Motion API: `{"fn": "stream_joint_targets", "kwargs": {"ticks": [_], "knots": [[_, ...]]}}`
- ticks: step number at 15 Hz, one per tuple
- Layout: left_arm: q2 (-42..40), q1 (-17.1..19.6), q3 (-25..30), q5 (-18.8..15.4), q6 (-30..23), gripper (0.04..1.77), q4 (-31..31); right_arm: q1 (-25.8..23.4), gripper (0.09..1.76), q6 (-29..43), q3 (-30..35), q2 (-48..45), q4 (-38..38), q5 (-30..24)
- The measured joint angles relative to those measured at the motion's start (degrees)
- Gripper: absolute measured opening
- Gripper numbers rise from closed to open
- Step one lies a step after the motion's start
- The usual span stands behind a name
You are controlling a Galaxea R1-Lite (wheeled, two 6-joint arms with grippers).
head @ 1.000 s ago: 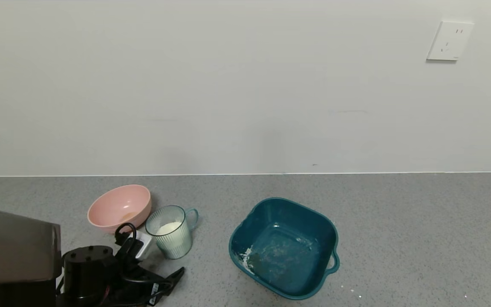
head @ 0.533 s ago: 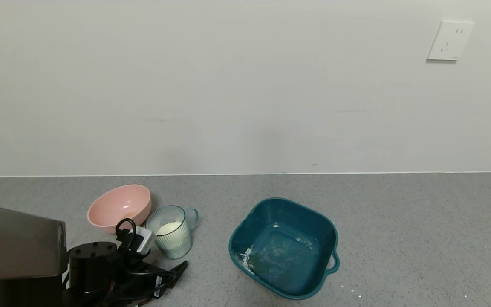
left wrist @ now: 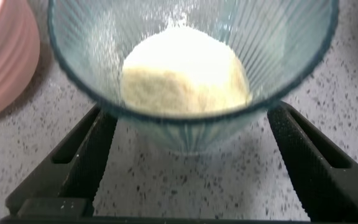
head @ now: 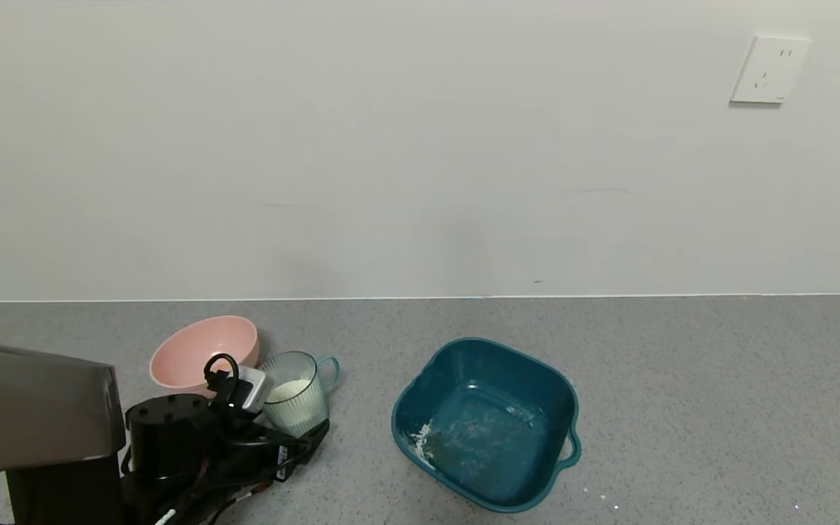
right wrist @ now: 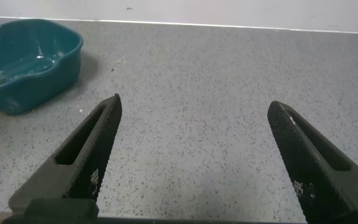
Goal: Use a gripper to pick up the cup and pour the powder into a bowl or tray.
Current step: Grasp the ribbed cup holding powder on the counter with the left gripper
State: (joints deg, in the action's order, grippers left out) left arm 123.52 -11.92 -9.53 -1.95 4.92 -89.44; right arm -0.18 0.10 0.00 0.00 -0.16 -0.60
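Observation:
The robot's left gripper should hold the cup by its ribbed body (head: 301, 415), so the cup's rim stays free to pour powder into the basin.
The cup (head: 296, 397) is a clear ribbed mug standing upright on the grey counter, its loop handle turned toward the basin. A cream heap of powder (head: 289, 390) lies inside it. My left gripper (head: 285, 417) is open, one black finger on each side of the cup's lower body. In the left wrist view the cup (left wrist: 278, 43) and its powder (left wrist: 185, 68) fill the frame just ahead of the left gripper (left wrist: 188, 118), with a gap at each finger. The dark teal basin (head: 569, 394) sits to the right, smeared with powder traces. My right gripper (right wrist: 196, 104) hangs open over bare counter.
A pink bowl (head: 197, 350) stands right behind the cup on its left, close to my left wrist. The pink bowl (left wrist: 5, 56) also shows beside the cup from the left wrist. The teal basin (right wrist: 23, 62) lies ahead of the right gripper. The wall runs along the counter's back edge.
My left gripper has moved forward toward the cup; its open fingers, which were short of the cup, now stand on either side of it. The cup and basin have not moved.

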Motion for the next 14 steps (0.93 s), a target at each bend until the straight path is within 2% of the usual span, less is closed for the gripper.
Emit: {"fn": "stream_joint_targets", "kwargs": {"ticks": [14], "knots": [[4.21,0.18,-6.51,-0.06,-1.43,1.72,0.0,0.0,1.71,0.0,0.0,0.0,0.0,0.0]]}}
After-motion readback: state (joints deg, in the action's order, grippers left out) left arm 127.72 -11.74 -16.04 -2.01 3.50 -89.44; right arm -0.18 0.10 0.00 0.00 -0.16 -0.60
